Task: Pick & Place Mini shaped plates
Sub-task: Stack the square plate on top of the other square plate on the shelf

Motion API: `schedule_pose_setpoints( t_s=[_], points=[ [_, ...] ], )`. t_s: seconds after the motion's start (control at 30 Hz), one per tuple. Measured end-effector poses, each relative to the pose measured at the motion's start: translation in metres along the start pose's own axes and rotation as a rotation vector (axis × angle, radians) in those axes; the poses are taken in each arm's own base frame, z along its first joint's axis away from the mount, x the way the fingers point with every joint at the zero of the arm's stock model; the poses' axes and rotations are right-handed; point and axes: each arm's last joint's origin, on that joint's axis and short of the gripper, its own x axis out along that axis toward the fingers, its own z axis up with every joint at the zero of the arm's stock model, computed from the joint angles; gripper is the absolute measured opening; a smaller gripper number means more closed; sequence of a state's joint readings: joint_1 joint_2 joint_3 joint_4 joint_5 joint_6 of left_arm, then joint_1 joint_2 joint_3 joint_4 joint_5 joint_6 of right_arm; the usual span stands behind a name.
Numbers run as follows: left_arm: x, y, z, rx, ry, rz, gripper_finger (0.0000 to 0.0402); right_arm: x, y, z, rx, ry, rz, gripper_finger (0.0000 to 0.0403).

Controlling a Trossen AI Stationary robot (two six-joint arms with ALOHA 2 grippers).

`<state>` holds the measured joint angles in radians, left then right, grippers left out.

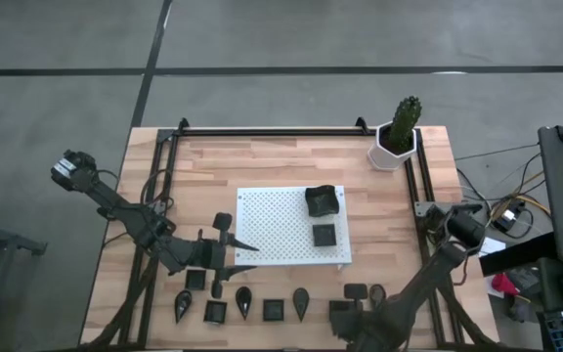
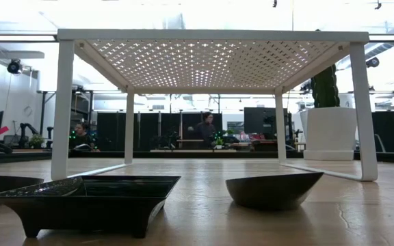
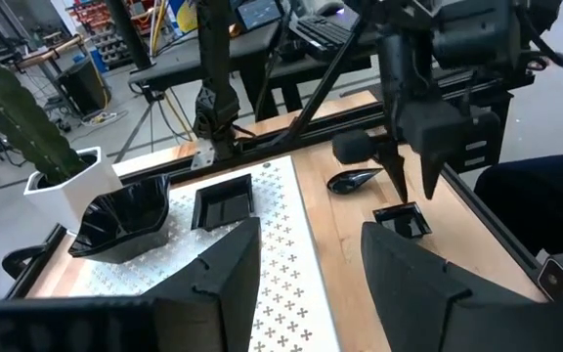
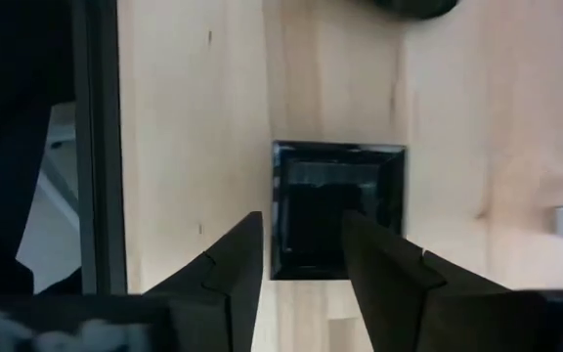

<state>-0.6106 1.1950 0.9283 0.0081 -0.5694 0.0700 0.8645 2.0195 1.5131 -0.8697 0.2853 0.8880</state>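
The square plate needs to go on the perforated board, so the robot's right gripper should next grab the plate by its raised rim.
Several mini shaped plates, small black dishes, square and teardrop, lie in a row along the table's near edge. My right gripper stands open, pointing down just above a square plate at the row's right end. One finger is over the plate's hollow, the other outside its rim. My left gripper hangs open and empty over the left edge of the white perforated board. A square plate and a larger black dish rest on the board.
A white pot with a cactus stands at the far right corner. A teardrop plate lies just beside the right gripper. A black frame rail runs close to the square plate. The board stands raised on legs. Bare wood lies beyond the board.
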Motion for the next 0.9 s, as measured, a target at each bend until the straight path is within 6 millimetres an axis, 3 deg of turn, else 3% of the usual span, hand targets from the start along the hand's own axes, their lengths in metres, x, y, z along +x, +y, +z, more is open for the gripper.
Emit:
schedule_pose_setpoints(
  t_s=[0.5,0.9],
  points=[
    [0.0,0.0,0.0,-0.005,0.001,-0.005,0.0177,0.03,0.022,-0.004,-0.016,0.032,-0.024,0.013],
    [0.002,-0.002,-0.01,-0.024,0.0,-0.007,0.0177,0.03,0.019,-0.005,-0.028,0.066,-0.087,0.0113]
  ],
)
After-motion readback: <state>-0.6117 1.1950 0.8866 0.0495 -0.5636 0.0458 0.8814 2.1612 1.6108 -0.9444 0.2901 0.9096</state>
